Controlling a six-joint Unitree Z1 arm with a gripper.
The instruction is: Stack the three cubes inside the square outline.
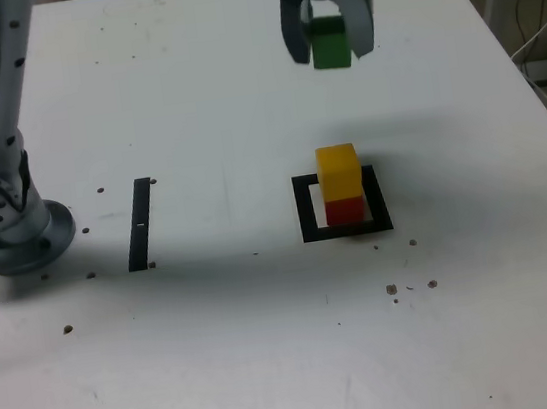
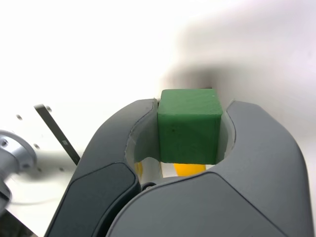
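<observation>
The green cube (image 1: 330,43) is hanging higher than the yellow cube but still off to its side, so it's too early to let go. The gripper should keep holding the green cube and move about 10 cm across, over the yellow cube, and about 5 cm down until the green cube is on the yellow cube's top.
The green cube (image 1: 330,43) hangs in the air at the top of the exterior view, clamped between the grey jaws of my gripper (image 1: 331,48). Close up in the wrist view, the green cube (image 2: 188,126) fills the gap of the gripper (image 2: 189,129). Below and nearer the camera, the yellow cube (image 1: 339,172) sits on the red cube (image 1: 346,210) inside the black square outline (image 1: 306,210). A sliver of the yellow cube (image 2: 190,169) shows under the green one in the wrist view.
A thin black strip (image 1: 141,223) lies on the white table (image 1: 188,95) towards the exterior view's left. The arm's metal base (image 1: 3,215) stands at the far left. Small dark specks dot the table surface.
</observation>
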